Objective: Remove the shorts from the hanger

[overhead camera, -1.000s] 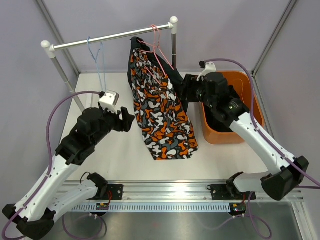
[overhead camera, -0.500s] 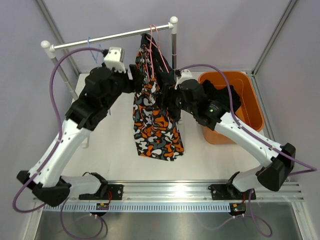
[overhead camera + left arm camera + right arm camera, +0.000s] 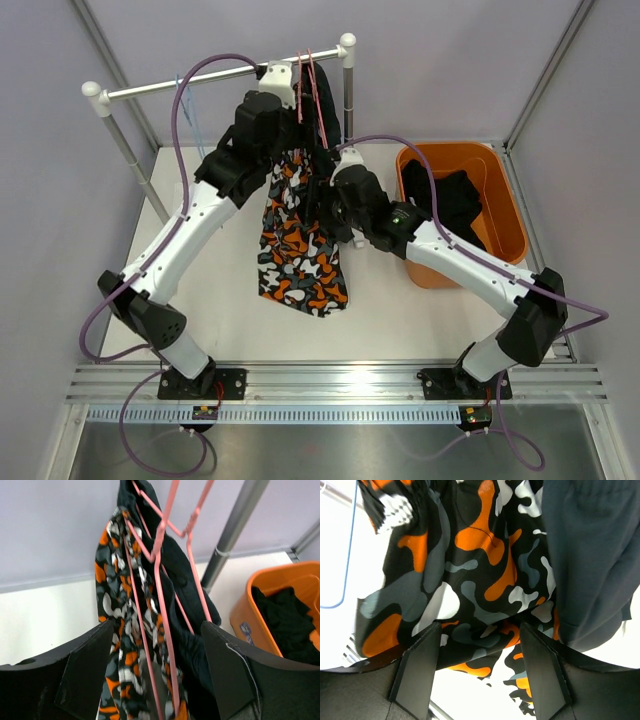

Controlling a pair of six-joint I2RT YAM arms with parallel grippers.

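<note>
My left gripper should grab the camouflage shorts' pink hanger by its neck (image 3: 299,83) (image 3: 159,536). Then the hook stays free and the shorts are free to remove.
Camouflage-print shorts (image 3: 298,245) hang from pink hangers (image 3: 312,85) on the rail (image 3: 200,80), with black shorts (image 3: 330,122) on the hangers behind them. My left gripper (image 3: 298,100) is up at the hangers, open. In the left wrist view its fingers (image 3: 92,665) straddle the pink hanger wires (image 3: 165,605), the camouflage shorts (image 3: 112,580) and the black shorts (image 3: 186,580). My right gripper (image 3: 320,195) is against the shorts from the right, open. In the right wrist view, the camouflage shorts' (image 3: 470,555) lower edge lies between the right gripper's fingers (image 3: 420,665), with dark shorts (image 3: 592,555) to the right.
An orange bin (image 3: 505,215) stands at the right with another black pair of shorts (image 3: 455,200) inside. An empty blue hanger (image 3: 190,110) hangs on the rail's left part. The rail's right post (image 3: 347,95) stands just to the right of the pink hangers.
My left arm rose to the hangers and opened a little wider. My right arm moved left against the shorts, which swung leftward.
</note>
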